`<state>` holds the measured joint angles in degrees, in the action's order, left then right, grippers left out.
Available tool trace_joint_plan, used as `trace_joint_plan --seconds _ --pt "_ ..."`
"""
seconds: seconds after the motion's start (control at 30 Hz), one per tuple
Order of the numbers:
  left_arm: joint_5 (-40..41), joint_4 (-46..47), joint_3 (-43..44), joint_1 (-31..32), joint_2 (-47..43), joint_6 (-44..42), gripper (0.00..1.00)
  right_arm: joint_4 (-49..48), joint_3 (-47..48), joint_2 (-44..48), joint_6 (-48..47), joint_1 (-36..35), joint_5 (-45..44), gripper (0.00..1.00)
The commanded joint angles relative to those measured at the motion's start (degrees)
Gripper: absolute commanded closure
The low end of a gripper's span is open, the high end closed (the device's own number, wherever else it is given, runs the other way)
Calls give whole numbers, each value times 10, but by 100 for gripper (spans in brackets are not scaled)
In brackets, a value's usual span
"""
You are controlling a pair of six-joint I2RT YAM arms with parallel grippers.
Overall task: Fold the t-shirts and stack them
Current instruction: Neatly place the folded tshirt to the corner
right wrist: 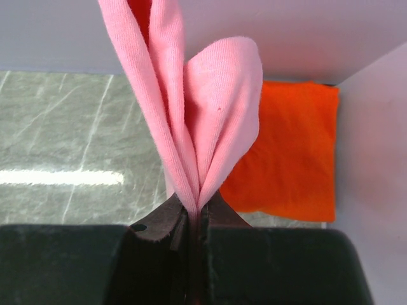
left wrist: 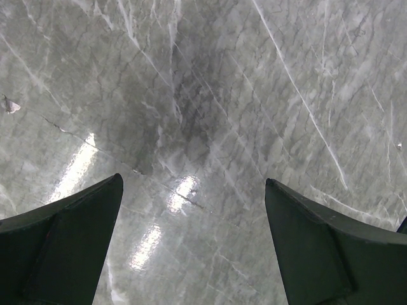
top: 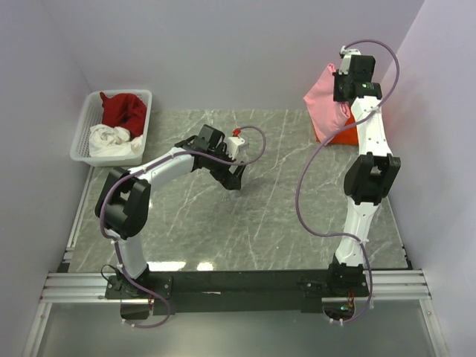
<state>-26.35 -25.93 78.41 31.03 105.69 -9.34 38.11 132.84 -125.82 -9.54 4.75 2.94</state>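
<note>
The light pink t-shirt (right wrist: 210, 108) would end partly off the orange t-shirt if released now, so my right gripper should first move it about 8 cm to the right and about 4 cm down, onto the orange t-shirt.
My right gripper (right wrist: 196, 206) is shut on the light pink t-shirt (right wrist: 210, 108), pinching several folded layers, and holds it up at the back right corner (top: 325, 104). Under it the bright orange t-shirt (right wrist: 292, 159) lies folded flat on the table (top: 348, 137). The dark red t-shirt (top: 123, 110) and the white t-shirt (top: 111, 141) lie crumpled in the white basket (top: 83, 134) at the back left. My left gripper (top: 232, 178) is open and empty above the bare marble table (left wrist: 210, 114), its fingers (left wrist: 70, 241) spread wide.
The walls close in behind and on both sides; the right wall (right wrist: 375, 190) is right next to the orange t-shirt. The metal rail with the arm bases (top: 238, 286) runs along the near edge.
</note>
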Motion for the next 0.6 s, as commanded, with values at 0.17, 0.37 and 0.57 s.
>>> trace_joint_plan --seconds 0.17,0.37,0.57 --pt "-17 -2 10 -1 -11 -7 1 -67 27 -9 -25 15 -28 100" --pt "-15 -10 15 -1 -8 -9 1 -81 23 -23 -36 25 -29 100" --pt "-12 -13 19 -2 -5 -9 1 -105 11 -31 -50 32 -50 100"
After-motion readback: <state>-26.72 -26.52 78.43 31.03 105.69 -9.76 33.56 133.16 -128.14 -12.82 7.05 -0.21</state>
